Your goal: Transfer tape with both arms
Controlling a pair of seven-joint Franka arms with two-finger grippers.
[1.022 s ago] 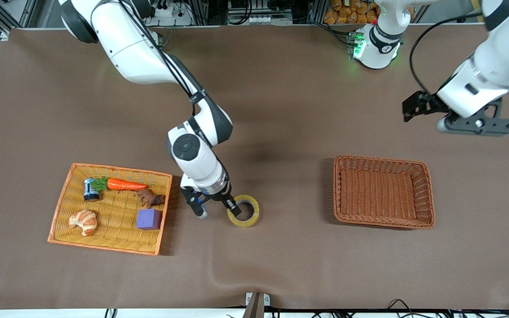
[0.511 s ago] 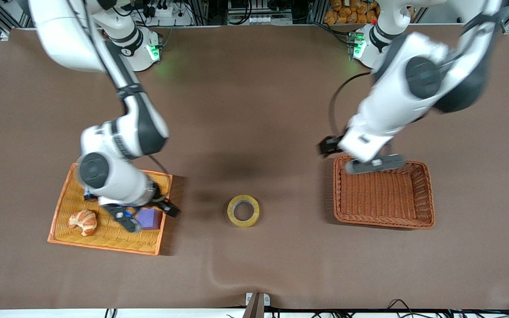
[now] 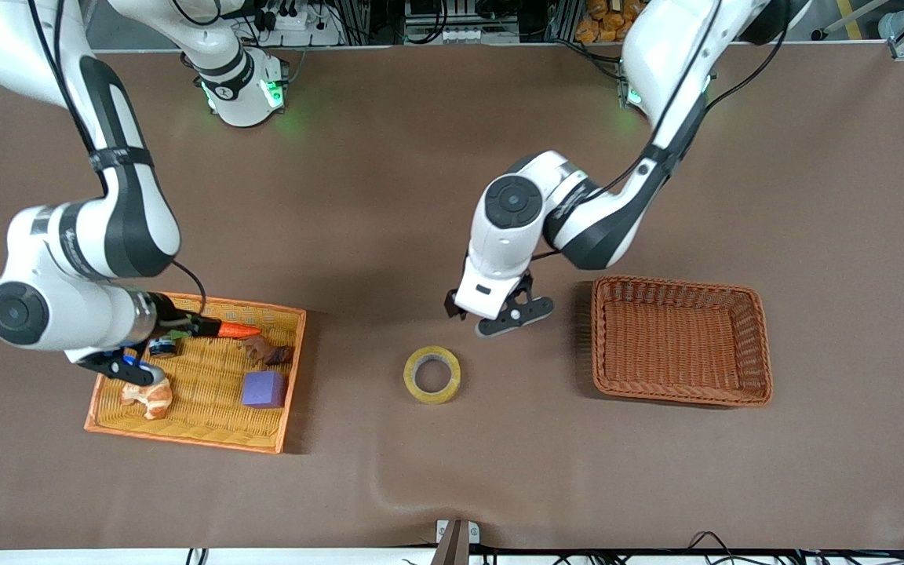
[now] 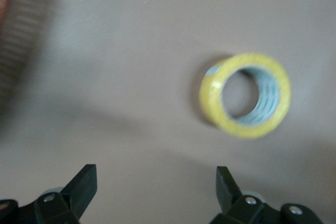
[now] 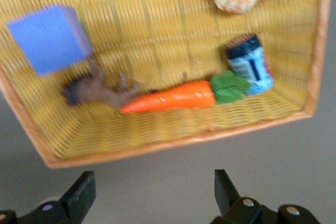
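My left gripper grabs the tape by its yellow ring wall (image 3: 431, 351) next, to transfer the tape into the brown wicker basket.
The tape (image 3: 431, 374), a yellowish ring with a grey core, lies flat on the brown table between the two baskets. It also shows in the left wrist view (image 4: 245, 95). My left gripper (image 3: 499, 316) hangs over the bare table just beside the tape, between it and the robots' bases. It is open and empty (image 4: 156, 184), and the tape lies clear of its fingers. My right gripper (image 3: 129, 369) is over the yellow basket at the right arm's end of the table. It is open and empty (image 5: 155, 190).
The yellow basket (image 3: 185, 439) holds a purple cube (image 3: 264, 389), a carrot (image 3: 226, 330), a croissant (image 3: 150, 396), a small jar (image 5: 251, 64) and a brown item (image 3: 267, 351). An empty brown wicker basket (image 3: 679, 392) stands toward the left arm's end.
The right gripper let go of the tape and swung away to the yellow basket. The left arm swept in from its end of the table to hang beside the tape. The tape has not moved.
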